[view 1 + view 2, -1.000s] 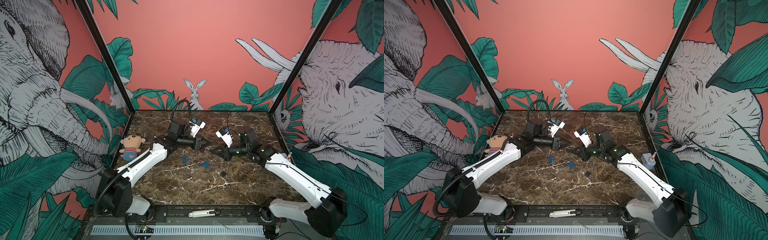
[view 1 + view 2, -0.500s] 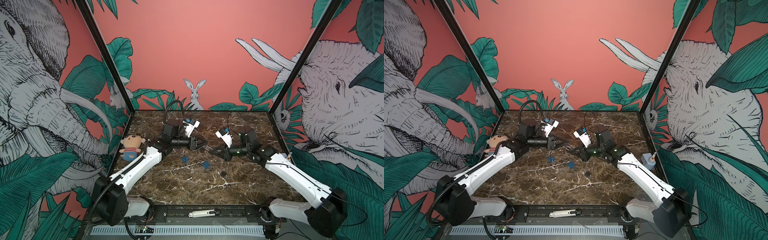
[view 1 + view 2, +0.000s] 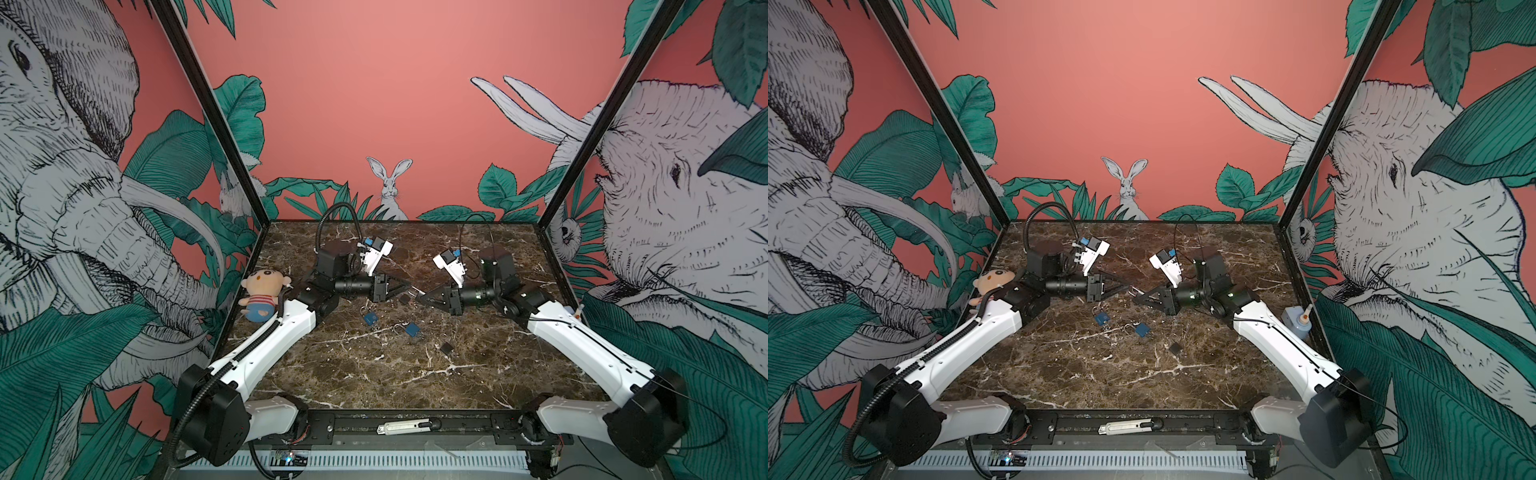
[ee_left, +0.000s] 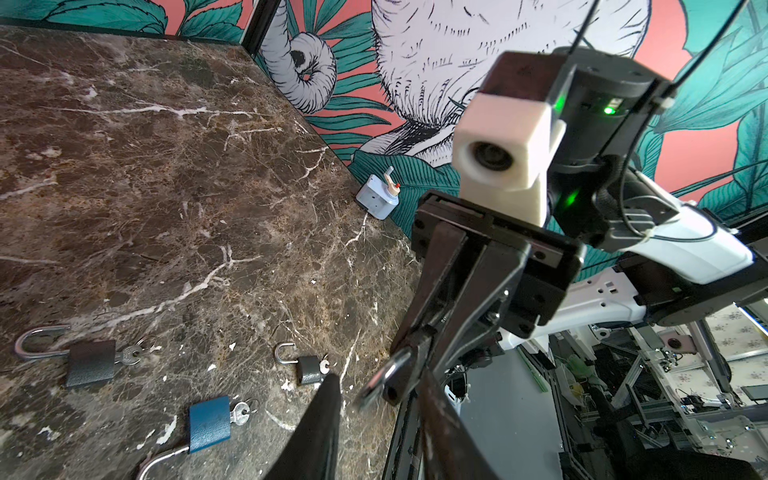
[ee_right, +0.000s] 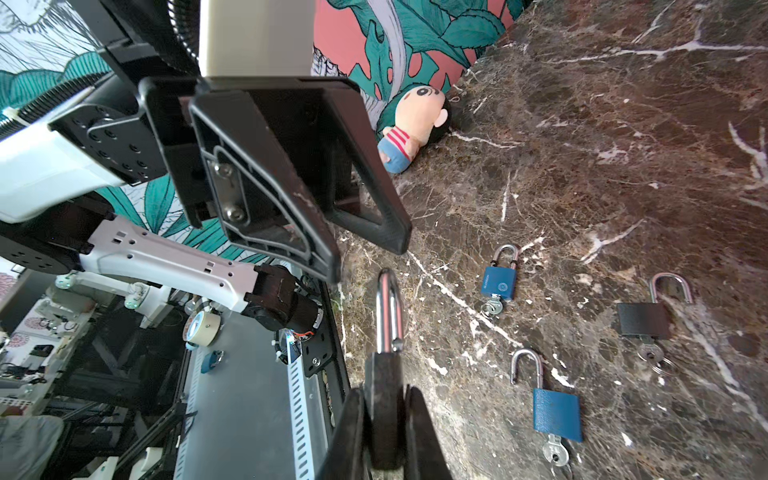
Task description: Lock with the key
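Note:
I need to grab the black padlock (image 5: pixel 383 386) by its steel shackle (image 5: pixel 381 312) with my left gripper next, which leaves my right gripper free to lock it with the key.
My right gripper (image 5: pixel 386 432) is shut on the body of a black padlock (image 5: pixel 383 386), and its steel shackle (image 5: pixel 388 307) points at the left gripper. In the left wrist view that padlock (image 4: pixel 405 376) hangs just past my fingertips, with one hole in its top empty. My left gripper (image 5: pixel 363 255) stands open a short way off the shackle, nothing between its fingers. In both top views the two grippers (image 3: pixel 409 287) (image 3: pixel 420 296) face each other above mid-table. The held lock's key is hidden. Keys sit in the padlocks on the table.
Several padlocks lie on the marble: two blue ones (image 3: pixel 370 318) (image 3: pixel 411 329), a black one (image 3: pixel 446 348) and another black one (image 5: pixel 642 320). A plush doll (image 3: pixel 262 293) lies at the left wall, a small blue-grey dispenser (image 3: pixel 1296 322) at the right wall.
My left gripper has pulled back to the left, away from the padlock, and its jaws have opened a little. The right arm and its padlock have shifted slightly toward the back.

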`<state>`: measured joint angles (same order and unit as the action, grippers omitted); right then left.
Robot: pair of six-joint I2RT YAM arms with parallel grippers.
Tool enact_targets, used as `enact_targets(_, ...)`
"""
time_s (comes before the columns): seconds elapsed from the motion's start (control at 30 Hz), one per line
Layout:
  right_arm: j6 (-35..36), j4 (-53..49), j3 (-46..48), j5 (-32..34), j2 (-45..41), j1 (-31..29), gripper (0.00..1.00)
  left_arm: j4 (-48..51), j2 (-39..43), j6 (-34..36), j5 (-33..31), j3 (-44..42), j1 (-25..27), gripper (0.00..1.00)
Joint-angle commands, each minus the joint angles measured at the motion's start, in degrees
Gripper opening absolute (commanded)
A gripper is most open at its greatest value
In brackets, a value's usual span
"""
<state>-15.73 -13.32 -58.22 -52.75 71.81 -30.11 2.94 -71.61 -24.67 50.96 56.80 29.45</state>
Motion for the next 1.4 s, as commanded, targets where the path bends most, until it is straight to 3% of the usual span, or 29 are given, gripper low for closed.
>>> enact_targets(0.0, -1.4, 4.8, -0.7, -3.4, 0.3, 0.4, 0.0, -2.2, 1.4, -0.5, 2.2, -0.8, -0.3, 0.35)
enact_targets(0.43, -2.6, 5.7, -0.8, -3.5, 0.4, 0.3, 0.0, -5.2, -1.3, -2.6, 4.8, -0.8, -0.2, 0.33)
enact_targets(1.37, -4.8, 8.6, -0.8, -5.1, 0.9, 0.4, 0.0, -3.4, -1.6, -1.0, 5.0, -1.4, -0.3, 0.13)
